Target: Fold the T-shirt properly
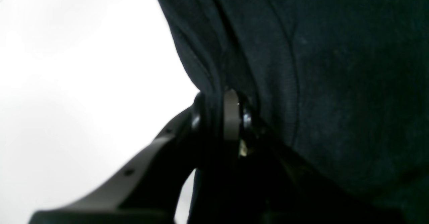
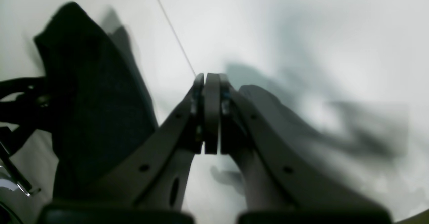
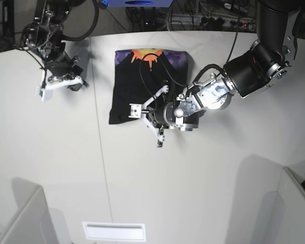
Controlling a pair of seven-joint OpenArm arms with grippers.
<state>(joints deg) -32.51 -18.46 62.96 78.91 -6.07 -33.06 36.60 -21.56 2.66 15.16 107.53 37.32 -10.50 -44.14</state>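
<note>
The shirt's far edge (image 3: 123, 122) is low over the white table, so the shirt would lie flat, with that edge curved. My left gripper needs to let go of the shirt now.
The black T-shirt (image 3: 137, 86) lies folded on the white table (image 3: 203, 178), with its orange sun and purple print showing along the far edge. My left gripper (image 3: 151, 121) is at the middle of the shirt's near edge. In the left wrist view it (image 1: 221, 116) is shut on a fold of the black T-shirt (image 1: 318, 66), and cloth is pinched between the fingers. My right gripper (image 3: 66, 81) hovers over bare table to the left of the shirt. Its fingers (image 2: 211, 83) are pressed together with nothing between them. A dark cloth shape (image 2: 97, 110) shows blurred at the left of that view.
A thin seam (image 3: 99, 132) runs down the table left of the shirt. A white slot (image 3: 114, 231) sits at the near edge, and grey partitions (image 3: 20, 218) stand at both near corners. Cables and gear (image 3: 203, 15) crowd the back edge.
</note>
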